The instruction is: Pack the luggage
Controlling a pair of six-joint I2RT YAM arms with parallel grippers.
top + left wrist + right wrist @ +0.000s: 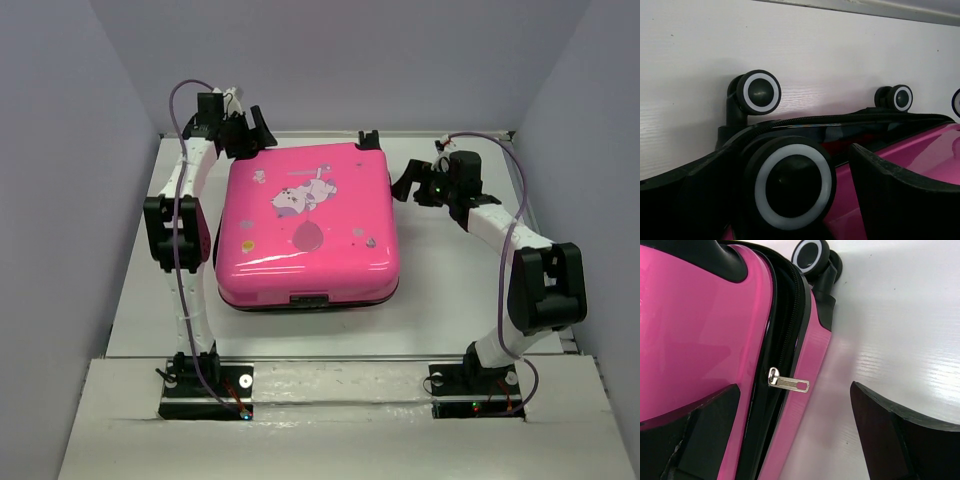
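Both fingers of the left gripper reach alongside the black wheel's white ring (793, 187), one over the hot-pink luggage (844, 202), so the left gripper needs to close on the wheel.
The hot-pink luggage (308, 225) lies flat with its lid down in the middle of the table, cartoon print up. My left gripper (250, 135) is open at its far left corner; in the left wrist view a black wheel with a white ring (792, 182) sits between the fingers. My right gripper (408, 180) is open beside the luggage's right side. In the right wrist view the silver zipper pull (788, 383) sticks out from the black zipper seam between the two fingers, untouched.
Two more wheels (759, 93) (901, 97) rest on the white table (450, 290) in the left wrist view. Another wheel (812, 254) shows at the far corner in the right wrist view. Grey walls close in the left, back and right.
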